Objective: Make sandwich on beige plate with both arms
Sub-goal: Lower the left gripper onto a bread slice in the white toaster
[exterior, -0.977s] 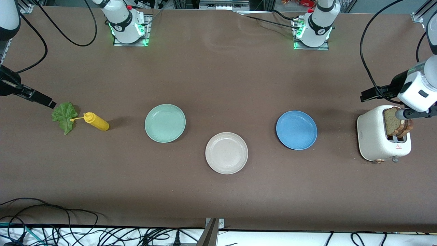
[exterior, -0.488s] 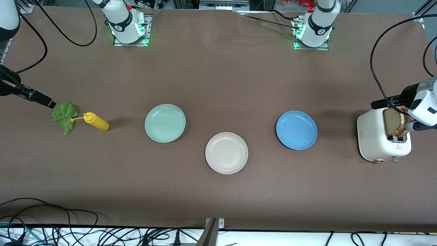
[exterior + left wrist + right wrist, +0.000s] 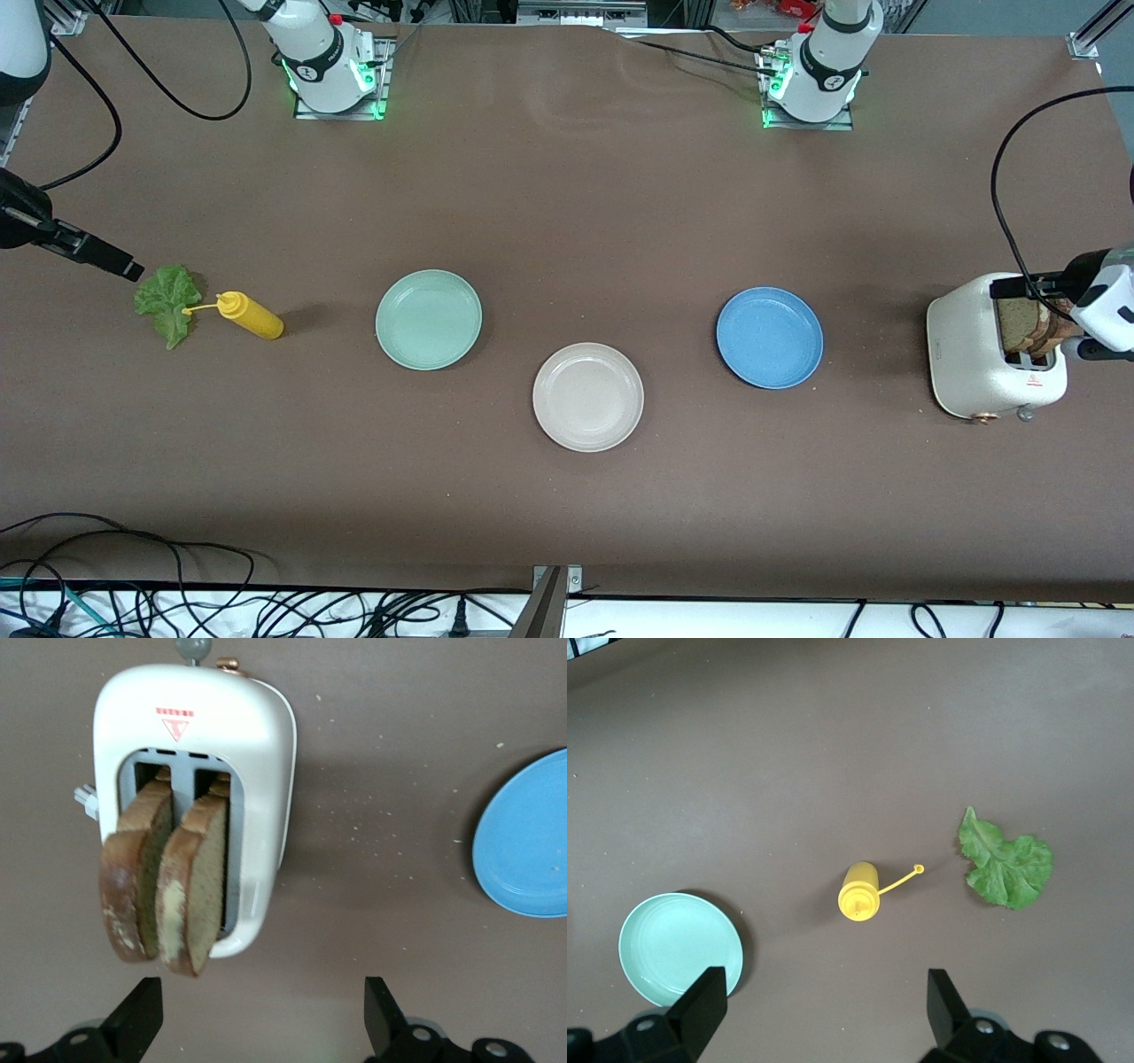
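I will next grip one bread slice with my left gripper by its exposed crust end, because the toaster slots wrap the lower part of each slice.
Two brown bread slices stand in the slots of a white toaster at the left arm's end of the table. My left gripper hangs open above the table close beside the toaster, nothing between its fingers. The green lettuce leaf lies at the right arm's end. My right gripper hangs open high over that end, holding nothing. The beige plate sits bare at mid-table, nearest the front camera of the three plates.
A yellow squeeze bottle lies beside the lettuce. A mint-green plate and a blue plate flank the beige one. Cables run along the table's front edge.
My left arm's hand has moved toward the front and toward the table's end on the left arm's side, to the bread. The right arm has not moved.
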`<state>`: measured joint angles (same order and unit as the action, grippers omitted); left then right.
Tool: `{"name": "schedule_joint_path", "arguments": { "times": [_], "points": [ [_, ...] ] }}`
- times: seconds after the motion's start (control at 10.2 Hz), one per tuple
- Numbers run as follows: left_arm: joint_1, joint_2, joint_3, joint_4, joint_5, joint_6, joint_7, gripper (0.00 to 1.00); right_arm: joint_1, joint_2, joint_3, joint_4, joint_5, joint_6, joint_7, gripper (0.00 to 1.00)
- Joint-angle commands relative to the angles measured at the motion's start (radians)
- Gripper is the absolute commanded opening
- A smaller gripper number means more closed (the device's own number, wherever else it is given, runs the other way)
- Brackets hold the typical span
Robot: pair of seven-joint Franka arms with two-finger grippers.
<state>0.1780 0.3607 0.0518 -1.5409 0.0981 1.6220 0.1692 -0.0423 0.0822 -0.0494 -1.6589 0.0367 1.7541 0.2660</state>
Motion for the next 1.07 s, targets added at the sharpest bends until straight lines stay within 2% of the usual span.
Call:
{"name": "schedule_joint_path", "arguments": {
  "times": [0.0, 0.29, 0.88, 0.98],
  "points": [
    [0.034, 0.039, -0.012, 0.012, 0.02, 0.056, 0.055, 1.0, -0.008, 0.001, 0.005, 0.011, 0.003, -0.013, -0.001, 1.0],
    [0.044, 0.061, -0.012, -0.033, 0.011, 0.14, 0.056, 1.0, -0.007, 0.001, 0.006, 0.011, 0.003, -0.013, -0.001, 1.0],
    [0.022, 0.092, -0.02, -0.031, 0.009, 0.17, 0.032, 1.0, -0.007, 0.001, 0.006, 0.01, 0.003, -0.015, 0.001, 1.0],
    [0.02, 0.102, -0.02, -0.031, 0.011, 0.176, 0.033, 0.95, -0.007, 0.002, 0.006, 0.01, 0.003, -0.015, 0.002, 1.0]
  ]
}}
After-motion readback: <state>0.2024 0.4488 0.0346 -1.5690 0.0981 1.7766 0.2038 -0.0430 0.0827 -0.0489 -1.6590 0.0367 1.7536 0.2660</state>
